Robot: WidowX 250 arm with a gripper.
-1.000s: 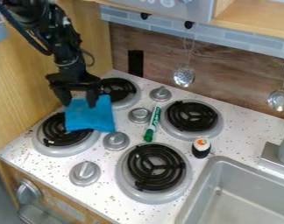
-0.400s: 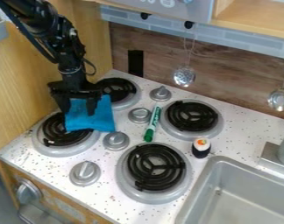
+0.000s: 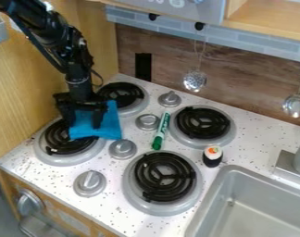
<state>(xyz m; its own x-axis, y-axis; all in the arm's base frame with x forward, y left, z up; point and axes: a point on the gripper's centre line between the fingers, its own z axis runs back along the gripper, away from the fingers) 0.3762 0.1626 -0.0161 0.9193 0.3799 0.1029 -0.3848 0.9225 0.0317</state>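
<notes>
The gripper should next grab the blue cloth to shift it onto the front burner, and it should take hold of the bunched top fold of the blue cloth.
The black gripper (image 3: 83, 124) is low over the left side of the stove, pointing down. Its two fingers stand apart, open, one at the left edge of a blue cloth (image 3: 108, 130) and the other in front of its middle. The cloth lies between the two left burners, its lower edge over part of the front-left burner (image 3: 67, 144). Part of the cloth is hidden behind the gripper. A green marker (image 3: 160, 131) lies to the right, beside the knobs.
Burners at back left (image 3: 123, 96), back right (image 3: 203, 123) and front (image 3: 165, 177) surround several grey knobs (image 3: 122, 149). A sushi-like toy (image 3: 212, 156) stands near the sink (image 3: 251, 203). Two ladles (image 3: 194, 81) hang on the wall; a wooden panel (image 3: 28, 88) borders the left.
The gripper has come down and slightly right, its fingers now lower over the cloth. The cloth, marker and toy have stayed in place.
</notes>
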